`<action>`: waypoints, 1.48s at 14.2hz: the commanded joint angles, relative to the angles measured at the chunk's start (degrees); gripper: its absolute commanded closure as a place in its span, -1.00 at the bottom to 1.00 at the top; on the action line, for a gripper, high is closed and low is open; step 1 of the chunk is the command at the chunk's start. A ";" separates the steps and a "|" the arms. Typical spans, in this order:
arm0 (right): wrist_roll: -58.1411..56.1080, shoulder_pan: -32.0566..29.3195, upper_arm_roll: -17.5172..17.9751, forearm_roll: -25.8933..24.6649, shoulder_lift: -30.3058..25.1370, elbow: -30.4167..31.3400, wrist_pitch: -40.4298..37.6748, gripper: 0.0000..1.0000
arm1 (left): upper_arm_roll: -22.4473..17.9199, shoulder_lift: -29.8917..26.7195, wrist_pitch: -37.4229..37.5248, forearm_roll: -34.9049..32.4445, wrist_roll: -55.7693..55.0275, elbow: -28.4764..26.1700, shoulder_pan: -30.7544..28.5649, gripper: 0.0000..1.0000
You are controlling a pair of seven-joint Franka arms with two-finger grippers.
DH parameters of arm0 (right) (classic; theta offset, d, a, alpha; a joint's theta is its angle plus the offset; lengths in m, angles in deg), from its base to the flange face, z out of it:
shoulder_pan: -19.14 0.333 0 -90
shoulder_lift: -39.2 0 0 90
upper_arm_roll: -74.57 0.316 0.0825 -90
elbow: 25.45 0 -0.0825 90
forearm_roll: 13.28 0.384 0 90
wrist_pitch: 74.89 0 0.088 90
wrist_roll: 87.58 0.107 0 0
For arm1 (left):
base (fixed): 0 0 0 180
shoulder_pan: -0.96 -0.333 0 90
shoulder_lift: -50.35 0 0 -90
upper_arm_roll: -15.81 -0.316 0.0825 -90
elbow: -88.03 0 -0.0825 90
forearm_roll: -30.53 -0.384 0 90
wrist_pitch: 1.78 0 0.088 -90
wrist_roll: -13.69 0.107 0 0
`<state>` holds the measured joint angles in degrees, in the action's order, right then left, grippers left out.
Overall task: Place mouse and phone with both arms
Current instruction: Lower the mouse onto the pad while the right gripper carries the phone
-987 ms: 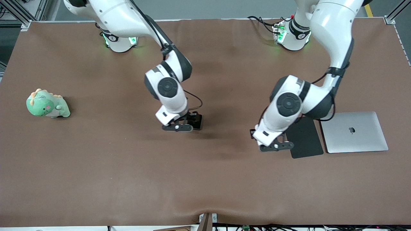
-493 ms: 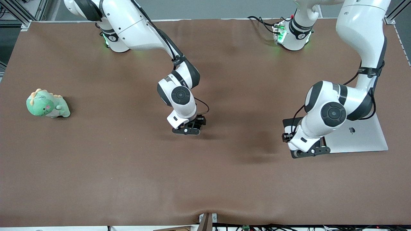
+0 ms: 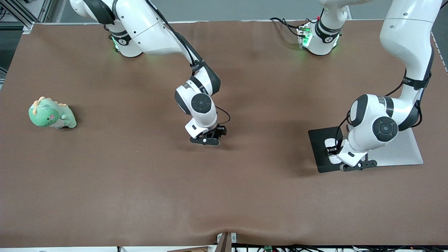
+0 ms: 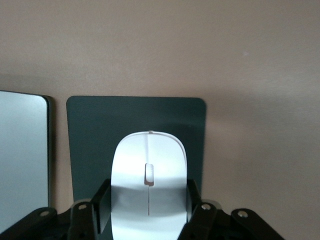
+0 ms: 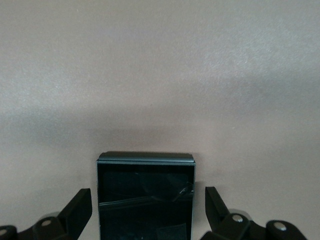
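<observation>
Next, my right gripper grabs the side edges of the black phone, to place the phone beside the green dinosaur plush (image 3: 52, 113).
The white mouse (image 4: 149, 167) sits between the fingers of my left gripper (image 4: 148, 206), which is shut on its sides. It is over the dark grey pad (image 4: 90, 130), low above it or on it. In the front view this gripper (image 3: 335, 152) is over the pad (image 3: 316, 140), with part of the mouse (image 3: 330, 143) showing. The black phone (image 5: 145, 195) lies flat on the brown table between the fingers of my right gripper (image 5: 148, 210). A gap shows on each side, so that gripper is open. In the front view the right gripper (image 3: 210, 137) hides the phone at mid-table.
A closed silver laptop (image 3: 402, 148) lies beside the pad toward the left arm's end, and its edge shows in the left wrist view (image 4: 22, 160). A green dinosaur plush (image 3: 51, 113) sits toward the right arm's end. The brown table (image 3: 140, 192) surface is smooth.
My left arm has swung toward its end of the table, carrying the mouse over the dark pad and lowering. My right gripper has shifted slightly toward the left arm's end and come down over the phone.
</observation>
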<state>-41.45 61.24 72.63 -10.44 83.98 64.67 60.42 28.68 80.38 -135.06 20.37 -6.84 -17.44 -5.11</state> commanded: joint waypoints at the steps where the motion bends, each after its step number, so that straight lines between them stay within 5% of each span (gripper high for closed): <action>1: 1.60 0.44 -0.26 -0.81 1.36 -1.79 -0.23 -1.00 | 0.67 0.72 -3.65 -1.44 0.23 -2.29 -1.39 -0.21; 6: 1.68 0.26 -0.26 -0.55 1.62 -1.70 2.31 -1.00 | 0.58 2.75 -5.59 -1.53 0.31 -2.46 -2.18 -0.21; 10: 1.60 -0.62 -0.26 0.33 1.45 -1.70 1.97 0.73 | 0.58 3.54 -5.59 -1.62 0.58 -2.46 -2.19 -0.21; 11: 1.51 -0.79 -0.26 0.33 1.36 -1.70 1.79 0.97 | 0.58 3.89 -5.68 -1.62 0.93 -2.46 -2.19 -0.21; 14: 1.07 -2.46 -0.26 0.24 -0.39 -0.74 1.35 1.00 | 0.49 4.42 -5.85 -1.62 1.28 -2.46 -2.27 -0.21; 21: -7.60 -11.32 -0.43 0.15 -15.50 4.71 -10.93 1.00 | 0.49 4.95 -6.38 -1.97 1.46 -2.46 -2.19 -0.24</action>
<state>-44.53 53.61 71.24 -10.25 75.44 64.56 51.97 28.69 85.36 -140.28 20.31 -5.99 -19.40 -6.62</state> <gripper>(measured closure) 0.207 0.379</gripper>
